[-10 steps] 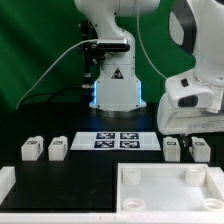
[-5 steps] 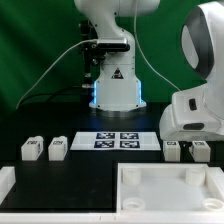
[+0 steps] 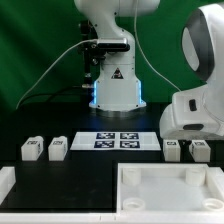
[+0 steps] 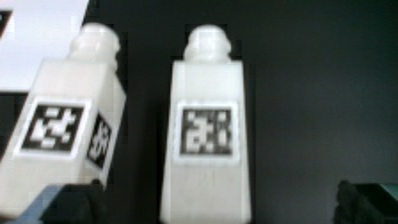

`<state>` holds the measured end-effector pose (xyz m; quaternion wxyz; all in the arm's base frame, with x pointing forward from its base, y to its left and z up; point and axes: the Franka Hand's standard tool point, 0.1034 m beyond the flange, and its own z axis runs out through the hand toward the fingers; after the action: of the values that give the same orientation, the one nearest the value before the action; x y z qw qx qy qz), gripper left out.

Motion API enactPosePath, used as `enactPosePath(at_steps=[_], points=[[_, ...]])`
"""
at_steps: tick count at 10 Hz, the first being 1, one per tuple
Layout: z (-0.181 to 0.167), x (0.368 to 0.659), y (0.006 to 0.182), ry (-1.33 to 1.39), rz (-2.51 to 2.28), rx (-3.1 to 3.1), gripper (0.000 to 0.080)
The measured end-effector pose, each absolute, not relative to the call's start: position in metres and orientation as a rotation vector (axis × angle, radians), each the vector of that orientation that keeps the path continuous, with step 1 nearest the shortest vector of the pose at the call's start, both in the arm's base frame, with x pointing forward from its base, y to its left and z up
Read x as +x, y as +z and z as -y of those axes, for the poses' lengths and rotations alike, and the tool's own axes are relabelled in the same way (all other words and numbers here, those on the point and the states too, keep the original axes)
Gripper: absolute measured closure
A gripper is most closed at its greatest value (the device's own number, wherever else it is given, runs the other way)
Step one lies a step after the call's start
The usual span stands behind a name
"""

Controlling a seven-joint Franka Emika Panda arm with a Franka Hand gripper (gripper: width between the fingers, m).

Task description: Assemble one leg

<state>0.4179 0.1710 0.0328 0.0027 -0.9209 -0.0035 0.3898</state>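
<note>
Next, my gripper grabs the leg by its square-tagged body (image 4: pixel 208 160), which leaves the leg's rounded tip free for assembly into the panel.
Four white legs with square tags lie on the black table: two at the exterior view's left (image 3: pixel 30 149) (image 3: pixel 57 149) and two at its right (image 3: pixel 172 150) (image 3: pixel 201 150). My gripper (image 3: pixel 186 144) hangs low over the right pair, mostly hidden by the arm's white body. In the wrist view my gripper (image 4: pixel 217 205) is open. Its dark fingertips (image 4: pixel 64 205) stand on either side of the middle leg (image 4: pixel 210 120), which lies between them untouched. The second leg (image 4: pixel 66 110) lies beside it, close to one fingertip.
The marker board (image 3: pixel 120 140) lies between the two pairs of legs. The large white square panel with a raised rim (image 3: pixel 170 171) lies at the front. A white piece (image 3: pixel 6 183) sits at the front left edge. The robot base (image 3: pixel 113 85) stands behind.
The arm shifted a little above the right pair of legs between one second and half a second ago. Since then it has moved only slightly. The legs have not moved.
</note>
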Motion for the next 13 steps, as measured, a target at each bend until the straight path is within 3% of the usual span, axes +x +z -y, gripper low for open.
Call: enactPosePath(at_steps=[4, 8, 9, 10, 11, 12, 13], points=[[-0.171, 0.398, 0.011, 1.243, 0.012, -2.886, 0.015], [-0.177, 0.399, 0.011, 1.237, 0.028, -2.889, 0.015], [-0.176, 0.399, 0.011, 1.237, 0.028, -2.889, 0.0289], [-0.176, 0.399, 0.011, 1.237, 0.028, -2.889, 0.0289], [-0.176, 0.399, 0.011, 1.237, 0.029, -2.889, 0.0439], [-0.176, 0.399, 0.011, 1.237, 0.029, -2.889, 0.0509], [-0.176, 0.399, 0.011, 1.237, 0.029, -2.889, 0.0509]])
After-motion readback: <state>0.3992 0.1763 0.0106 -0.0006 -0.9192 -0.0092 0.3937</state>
